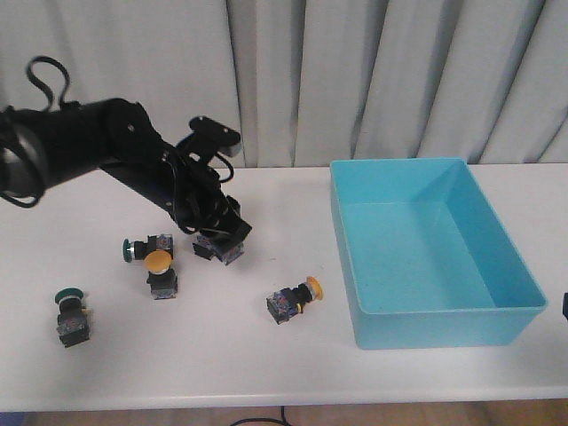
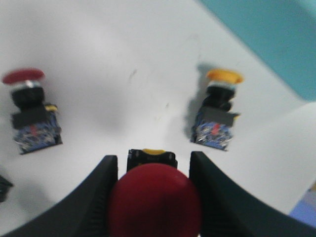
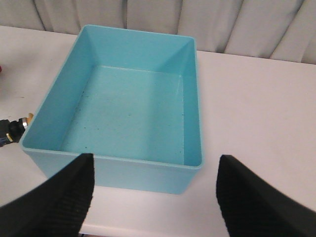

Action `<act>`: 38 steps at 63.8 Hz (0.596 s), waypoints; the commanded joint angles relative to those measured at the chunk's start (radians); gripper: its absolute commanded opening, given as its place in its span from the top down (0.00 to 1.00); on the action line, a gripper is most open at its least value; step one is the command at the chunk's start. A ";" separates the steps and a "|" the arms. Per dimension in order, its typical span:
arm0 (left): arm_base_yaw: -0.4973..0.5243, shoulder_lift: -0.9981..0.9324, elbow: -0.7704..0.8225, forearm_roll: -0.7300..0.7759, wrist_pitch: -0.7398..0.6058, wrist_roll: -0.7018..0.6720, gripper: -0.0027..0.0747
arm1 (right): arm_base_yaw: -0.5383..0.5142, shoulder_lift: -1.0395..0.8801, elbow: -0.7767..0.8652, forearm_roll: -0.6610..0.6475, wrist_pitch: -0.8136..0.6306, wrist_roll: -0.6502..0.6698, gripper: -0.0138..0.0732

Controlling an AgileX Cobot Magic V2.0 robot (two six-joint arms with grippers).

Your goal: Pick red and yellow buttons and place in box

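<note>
My left gripper keeps holding the red button for now, since it hangs over the table, short of the box's rim (image 1: 342,240), and my right gripper doesn't have hold of the button yet. It should rise about 10 cm and move about 13 cm across toward my right gripper first, then let go once that gripper has taken the button.
My left gripper (image 1: 222,240) is low over the table's left middle, shut on a red button (image 2: 154,200); the fingers (image 2: 101,192) flank its cap and its black body points away. A second red button (image 2: 29,111) and a yellow button (image 2: 217,111) stand beyond it in the left wrist view. In the front view that yellow button (image 1: 295,300) lies near the box (image 1: 444,311), another yellow button (image 1: 160,269) stands left of the gripper, and the second red one is hidden. My right gripper (image 3: 154,163) is open and empty, to the right of the turquoise box (image 3: 113,165), at the front view's edge.
Two green-capped buttons are on the left: one lying down (image 1: 142,247), one upright (image 1: 69,312) near the front. The box is empty inside. Grey curtains hang behind the table. The table's front edge (image 1: 266,404) runs along the bottom.
</note>
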 commanded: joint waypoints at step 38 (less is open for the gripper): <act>-0.001 -0.437 0.384 -0.592 0.013 0.258 0.72 | 0.016 0.304 -0.079 0.830 0.146 -1.022 0.34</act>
